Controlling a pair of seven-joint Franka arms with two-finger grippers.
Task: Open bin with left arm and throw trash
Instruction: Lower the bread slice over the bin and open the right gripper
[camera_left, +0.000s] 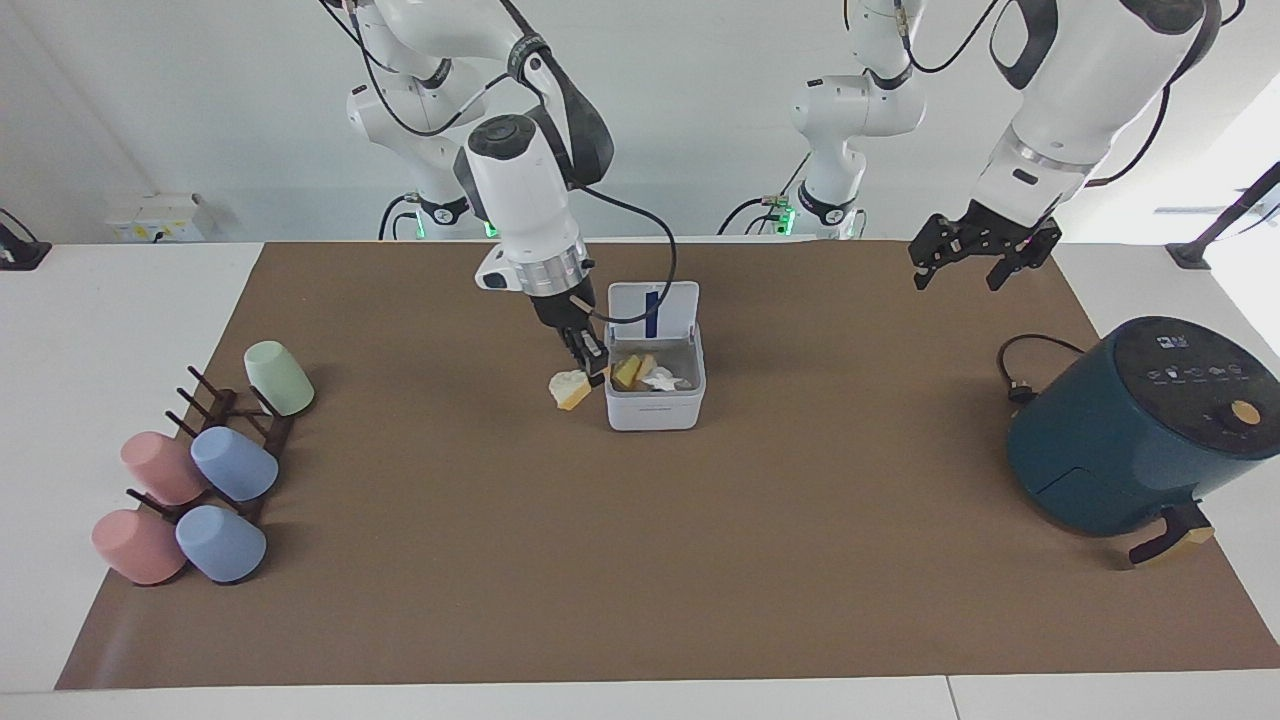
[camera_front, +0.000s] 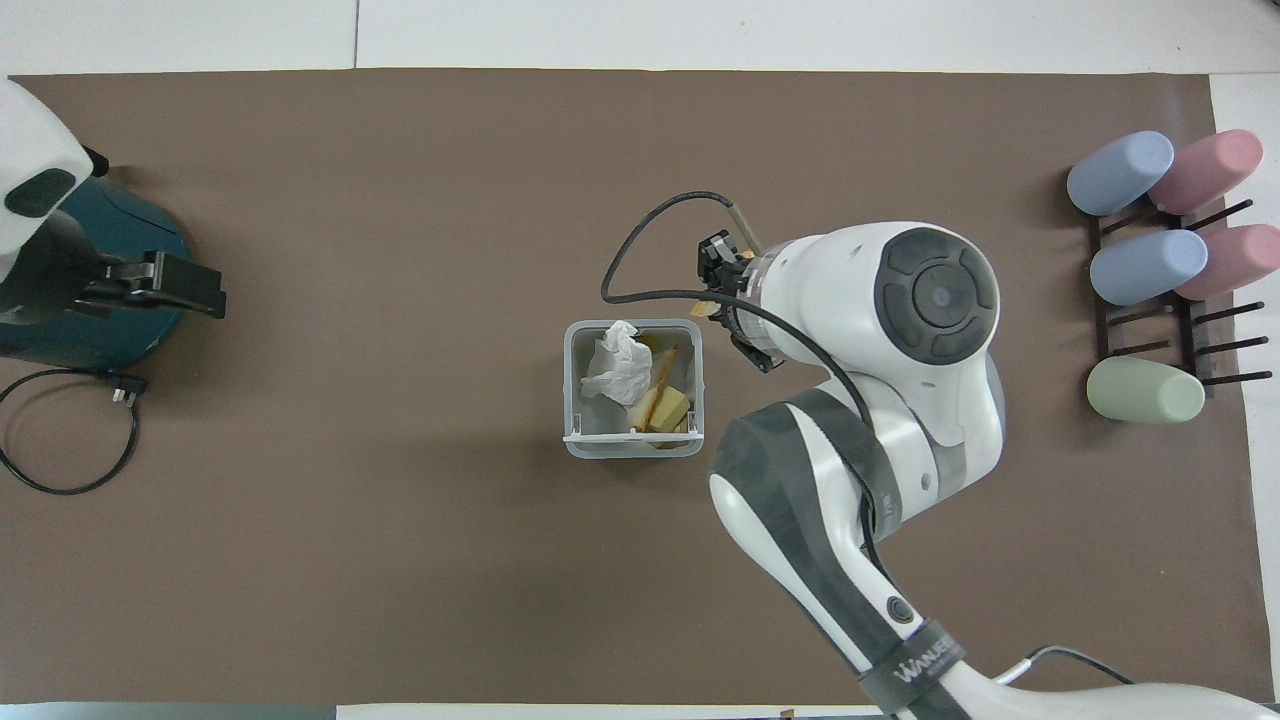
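Observation:
My right gripper keeps hold of the bread piece for now, since the piece hangs outside the white bin's rim and would miss if the gripper opened now. The gripper should first move about 8 cm across, over the bin, and about 4 cm down, then let go of the bread.
The white bin (camera_left: 655, 412) stands mid-mat with its lid (camera_left: 672, 303) upright and open. Inside lie bread pieces (camera_left: 630, 372) and a crumpled paper wad (camera_left: 661, 381). The overhead view shows the bin (camera_front: 632, 447), the wad (camera_front: 614, 366) and the bread (camera_front: 663, 406) too. My right gripper (camera_left: 590, 364) is shut on another bread piece (camera_left: 571, 389), raised over the mat and a little way off the bin's side toward the right arm's end. In the overhead view this gripper (camera_front: 716, 293) is in plain sight just right of the bin, with its bread partly hidden. My left gripper (camera_left: 975, 258) is open and empty, raised over the mat near the air fryer.
A dark teal air fryer (camera_left: 1140, 430) with a black cable (camera_left: 1018, 372) stands at the left arm's end. A rack with several pastel cups (camera_left: 200, 470) lies at the right arm's end.

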